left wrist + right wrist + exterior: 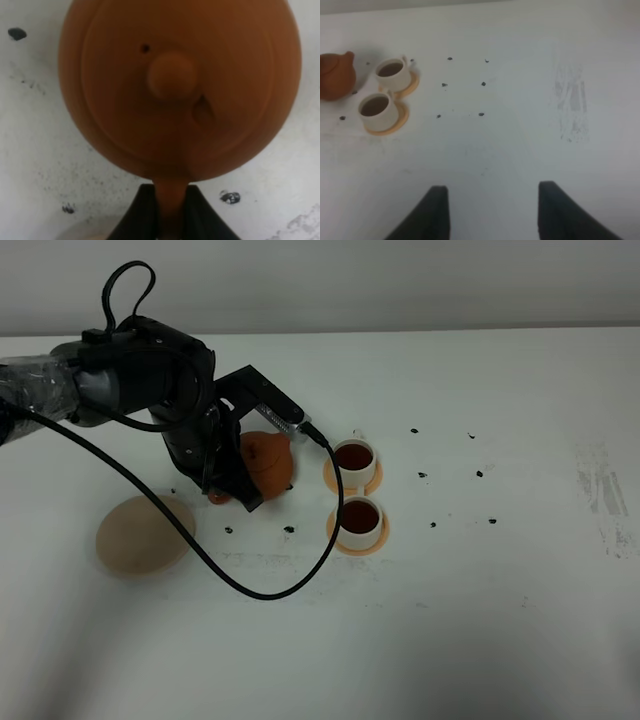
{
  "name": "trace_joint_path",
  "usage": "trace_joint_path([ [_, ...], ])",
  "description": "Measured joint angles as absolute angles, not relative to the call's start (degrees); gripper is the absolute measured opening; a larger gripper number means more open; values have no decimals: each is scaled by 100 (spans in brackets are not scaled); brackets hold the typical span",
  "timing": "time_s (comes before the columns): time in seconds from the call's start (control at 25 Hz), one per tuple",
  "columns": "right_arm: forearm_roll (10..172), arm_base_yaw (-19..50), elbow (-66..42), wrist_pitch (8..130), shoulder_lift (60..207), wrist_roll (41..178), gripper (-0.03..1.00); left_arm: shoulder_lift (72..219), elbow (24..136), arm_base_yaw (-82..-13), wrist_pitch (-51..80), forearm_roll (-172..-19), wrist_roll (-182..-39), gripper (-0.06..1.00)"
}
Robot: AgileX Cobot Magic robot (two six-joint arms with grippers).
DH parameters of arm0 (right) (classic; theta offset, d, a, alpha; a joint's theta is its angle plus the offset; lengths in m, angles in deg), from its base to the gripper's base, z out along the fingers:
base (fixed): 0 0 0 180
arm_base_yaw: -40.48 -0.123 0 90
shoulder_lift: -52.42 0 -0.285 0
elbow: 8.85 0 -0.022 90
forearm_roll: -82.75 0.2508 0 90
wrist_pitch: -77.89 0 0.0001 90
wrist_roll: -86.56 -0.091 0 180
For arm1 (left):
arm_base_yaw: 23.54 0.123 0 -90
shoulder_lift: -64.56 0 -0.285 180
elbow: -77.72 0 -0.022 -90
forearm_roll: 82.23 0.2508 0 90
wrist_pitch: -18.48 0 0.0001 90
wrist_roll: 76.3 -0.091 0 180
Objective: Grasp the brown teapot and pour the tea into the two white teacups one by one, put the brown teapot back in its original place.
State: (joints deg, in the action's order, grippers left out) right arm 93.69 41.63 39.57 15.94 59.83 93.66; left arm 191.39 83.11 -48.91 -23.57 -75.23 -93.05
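The bottom of the teapot is beside the saucer, short of the saucer's rim, so it's too early to let go. My left gripper should keep holding the brown teapot (175, 85) and first move it about 16 cm across, over the beige saucer.
My left gripper (172, 216) is shut on the loop handle of the brown teapot (175, 85), which shows from above with its knobbed lid. Seen from high up, the teapot (268, 462) stands upright under the left gripper (232, 483), just left of the two white teacups (354, 458) (360, 518). Both cups hold dark tea and sit on orange coasters. The beige saucer (145, 535) lies bare to the lower left of the teapot. Whether the teapot touches the table I cannot tell. My right gripper (492, 210) hangs open over bare table, far from the cups (392, 72) (376, 110).
Small black specks (432, 525) dot the white table (520, 620) around and right of the cups. A grey scuff (605, 495) marks the far right. A black cable (250, 590) loops from the left arm over the table in front of the saucer.
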Motion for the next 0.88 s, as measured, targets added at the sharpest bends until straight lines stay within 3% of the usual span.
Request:
trace_joint_path([
  [0.4, 9369, 4163, 3957, 1594, 5983, 9366, 43, 18206, 8236, -4896, -3059, -7413, -9157, 13],
  [0.88, 9369, 4163, 3957, 1594, 5983, 9366, 43, 16205, 5671, -4167, -2373, -7436, -8356, 13],
])
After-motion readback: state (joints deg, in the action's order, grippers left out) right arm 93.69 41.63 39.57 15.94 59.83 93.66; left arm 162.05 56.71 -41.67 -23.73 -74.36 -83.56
